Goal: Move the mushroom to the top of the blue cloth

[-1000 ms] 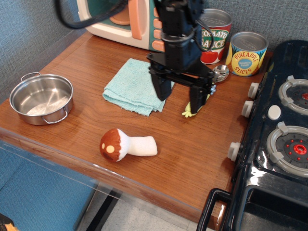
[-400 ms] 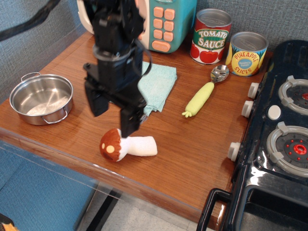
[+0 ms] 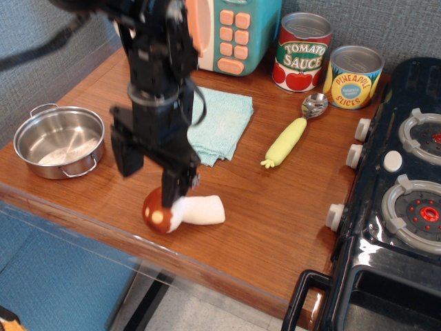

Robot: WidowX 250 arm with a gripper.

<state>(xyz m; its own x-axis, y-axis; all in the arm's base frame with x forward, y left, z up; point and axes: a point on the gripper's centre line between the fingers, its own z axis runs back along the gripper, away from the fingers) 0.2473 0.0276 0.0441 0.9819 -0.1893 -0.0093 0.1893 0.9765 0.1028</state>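
Observation:
My gripper grabs the mushroom by its brown cap (image 3: 158,212) next, to set it on top of the blue cloth (image 3: 219,125).
The mushroom (image 3: 187,211) lies on its side near the table's front edge, brown cap to the left, white stem to the right. My gripper (image 3: 147,181) is open just above the cap, one finger left of it and the other finger (image 3: 172,189) over it, partly hiding the cap. The blue cloth (image 3: 219,125) lies folded behind, partly hidden by my arm.
A steel pot (image 3: 58,141) stands at the left. A yellow-green handled spoon (image 3: 290,137) lies right of the cloth. A tomato sauce can (image 3: 301,53), a pineapple can (image 3: 353,77) and a toy microwave (image 3: 231,31) stand at the back. A toy stove (image 3: 400,193) fills the right.
My gripper moved from over the cloth's right side leftward and forward, then lower, down to the mushroom's cap. It stays open. The mushroom has not moved.

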